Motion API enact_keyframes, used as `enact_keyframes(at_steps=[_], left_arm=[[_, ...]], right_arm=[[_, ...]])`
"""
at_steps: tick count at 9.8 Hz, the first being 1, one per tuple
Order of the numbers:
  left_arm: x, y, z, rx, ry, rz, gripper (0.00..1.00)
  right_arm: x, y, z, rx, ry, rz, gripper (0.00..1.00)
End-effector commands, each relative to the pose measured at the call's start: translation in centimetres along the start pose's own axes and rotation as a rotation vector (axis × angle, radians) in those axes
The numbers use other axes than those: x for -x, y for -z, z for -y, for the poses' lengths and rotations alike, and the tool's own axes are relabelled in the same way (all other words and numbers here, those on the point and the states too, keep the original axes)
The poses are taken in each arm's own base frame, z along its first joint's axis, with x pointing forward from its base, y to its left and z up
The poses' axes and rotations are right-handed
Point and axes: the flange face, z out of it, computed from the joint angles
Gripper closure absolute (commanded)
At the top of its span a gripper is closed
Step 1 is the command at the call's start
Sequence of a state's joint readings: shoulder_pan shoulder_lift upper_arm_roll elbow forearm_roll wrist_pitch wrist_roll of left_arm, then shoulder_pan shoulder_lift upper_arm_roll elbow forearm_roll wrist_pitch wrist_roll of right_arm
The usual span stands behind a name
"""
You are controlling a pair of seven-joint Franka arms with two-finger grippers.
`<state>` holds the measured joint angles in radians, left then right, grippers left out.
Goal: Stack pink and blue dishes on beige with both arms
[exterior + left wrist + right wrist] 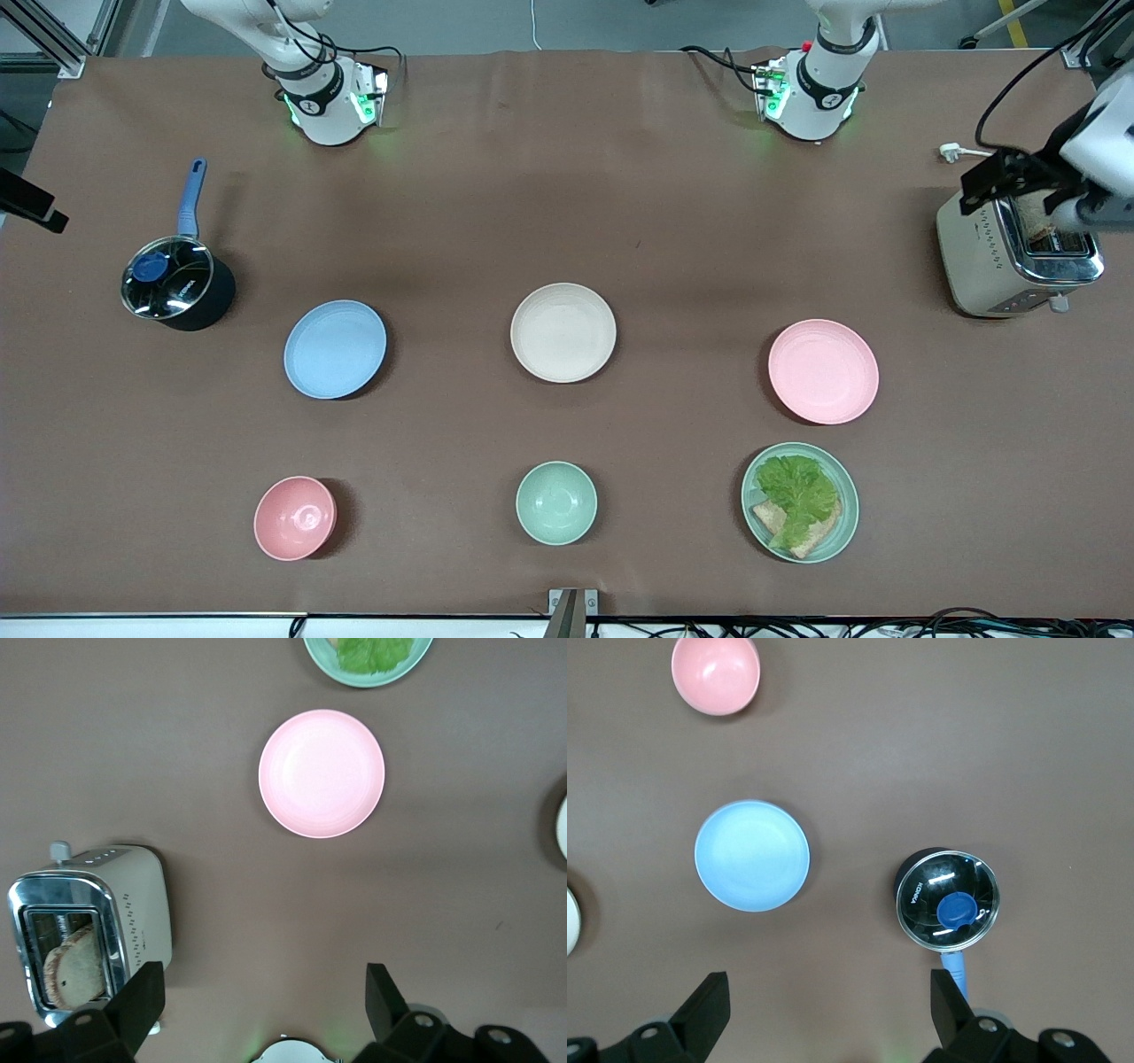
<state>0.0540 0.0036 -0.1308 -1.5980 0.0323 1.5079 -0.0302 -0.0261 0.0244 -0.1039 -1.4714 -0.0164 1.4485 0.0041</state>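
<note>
My left gripper is about to grab the pink plate by its rim (824, 322) next, to stack it on the beige plate (563, 332).
Three plates lie in a row across the table. The beige plate (563, 332) is in the middle and empty. The blue plate (335, 348) lies toward the right arm's end and the pink plate (823, 370) toward the left arm's end. My left gripper (263, 1001) hangs open and empty high over the table beside the toaster, well away from the pink plate (322, 773). My right gripper (828, 1005) is also open and empty, high over bare table between the blue plate (752, 855) and the pot.
A lidded black pot (177, 283) with a blue handle stands at the right arm's end. A toaster (1019, 257) holding bread stands at the left arm's end. Nearer the camera sit a pink bowl (295, 517), a mint-green bowl (556, 502) and a green plate with lettuce and bread (800, 502).
</note>
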Motion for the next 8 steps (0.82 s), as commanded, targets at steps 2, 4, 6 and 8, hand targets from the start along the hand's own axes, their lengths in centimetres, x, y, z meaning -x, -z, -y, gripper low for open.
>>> enact_keyframes(at_steps=[2,4,6,8], left_arm=[[-3.2,-12.8,-0.1,-0.006,-0.005,-0.008,0.00],[-5.0,-20.6,0.9,0.009,0.001,-0.048,0.00],[-7.7,-29.9,5.4,0.042,0.028,-0.058,0.00],[-9.2,-35.3,5.2,0.062,0.036,-0.045,0.04]], right_arm=[[-2.4,-8.2,-1.3,-0.154,0.059,0.063,0.00],[-2.7,-14.7,-1.4,-0.233,0.044,0.073,0.00],[-3.2,-21.6,-1.3,-0.283,0.089,0.054,0.00],[-3.7,-28.2,-1.1,-0.302,0.105,0.036,0.00]])
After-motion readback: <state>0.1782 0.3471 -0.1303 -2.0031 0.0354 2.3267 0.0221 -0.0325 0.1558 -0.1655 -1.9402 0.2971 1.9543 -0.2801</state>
